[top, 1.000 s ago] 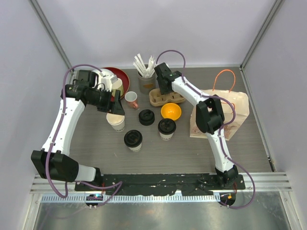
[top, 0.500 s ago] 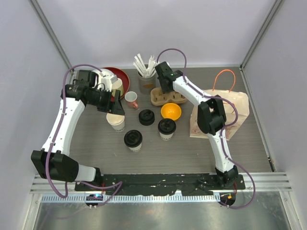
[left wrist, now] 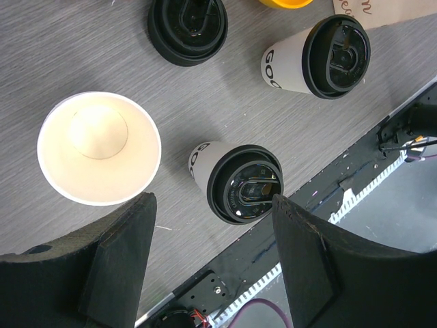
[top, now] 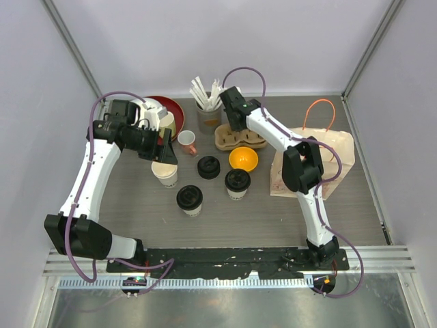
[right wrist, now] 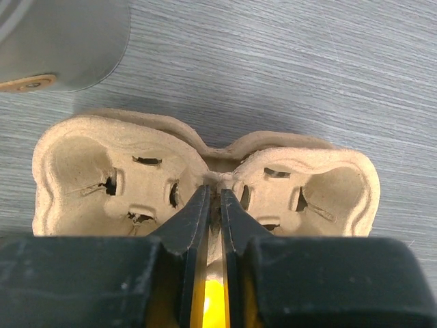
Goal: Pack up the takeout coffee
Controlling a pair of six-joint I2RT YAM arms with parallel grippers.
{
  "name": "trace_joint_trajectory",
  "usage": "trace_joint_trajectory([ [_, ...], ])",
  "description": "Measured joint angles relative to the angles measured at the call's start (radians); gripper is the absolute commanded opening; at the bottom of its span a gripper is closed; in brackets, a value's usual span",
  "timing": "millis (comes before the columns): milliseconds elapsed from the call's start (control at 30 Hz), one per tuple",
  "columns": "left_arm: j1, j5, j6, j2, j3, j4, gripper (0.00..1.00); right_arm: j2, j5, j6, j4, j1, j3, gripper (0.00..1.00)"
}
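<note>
My right gripper will raise the upper brown cardboard carrier if I lift it now, because its closed fingers pinch the carrier's centre fold between the empty hollows.
Two cream paper cups with black lids stand mid-table, one in front (top: 190, 199) (left wrist: 244, 183) and one to its right (top: 237, 183) (left wrist: 328, 52). My left gripper (top: 164, 146) (left wrist: 213, 205) is open and empty, hovering above an unlidded paper cup (top: 165, 174) (left wrist: 99, 148). A loose black lid (top: 208, 167) (left wrist: 188, 27) lies flat on the table. My right gripper (top: 235, 124) (right wrist: 214, 197) is shut on the centre ridge of a brown cardboard two-cup carrier (top: 238, 139) (right wrist: 123, 178), which is empty.
A paper bag with orange handles (top: 321, 160) lies at the right. An orange bowl (top: 244, 158) sits in front of the carrier. A grey utensil holder (top: 208, 116) (right wrist: 61, 41), a red bowl (top: 169, 106) and a small pink-handled cup (top: 186, 142) stand at the back.
My right wrist has shifted slightly over the carrier. The left arm and the cups have not moved.
</note>
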State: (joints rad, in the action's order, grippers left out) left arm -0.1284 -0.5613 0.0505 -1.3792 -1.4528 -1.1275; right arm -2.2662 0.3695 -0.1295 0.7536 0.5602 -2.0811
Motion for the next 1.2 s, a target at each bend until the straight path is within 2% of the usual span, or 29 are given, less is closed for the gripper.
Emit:
trace_joint_trajectory([
  [400,0.0,0.0,0.006,0.0,0.0,0.0,0.73,0.064,0.019,0.027,0.052,0.014,-0.025,0.01],
  [933,-0.008,-0.014,0.01,-0.002,-0.041,-0.011,0.71,0.375,-0.016,0.05,0.058,0.037,-0.121,0.01],
  [1033,-0.045,-0.019,0.011,-0.019,-0.104,-0.016,0.71,0.44,-0.019,0.047,0.078,0.031,-0.125,0.01],
  [1200,-0.2,-0.02,0.013,-0.064,-0.231,0.011,0.73,0.575,-0.011,0.024,0.13,0.003,-0.16,0.01],
])
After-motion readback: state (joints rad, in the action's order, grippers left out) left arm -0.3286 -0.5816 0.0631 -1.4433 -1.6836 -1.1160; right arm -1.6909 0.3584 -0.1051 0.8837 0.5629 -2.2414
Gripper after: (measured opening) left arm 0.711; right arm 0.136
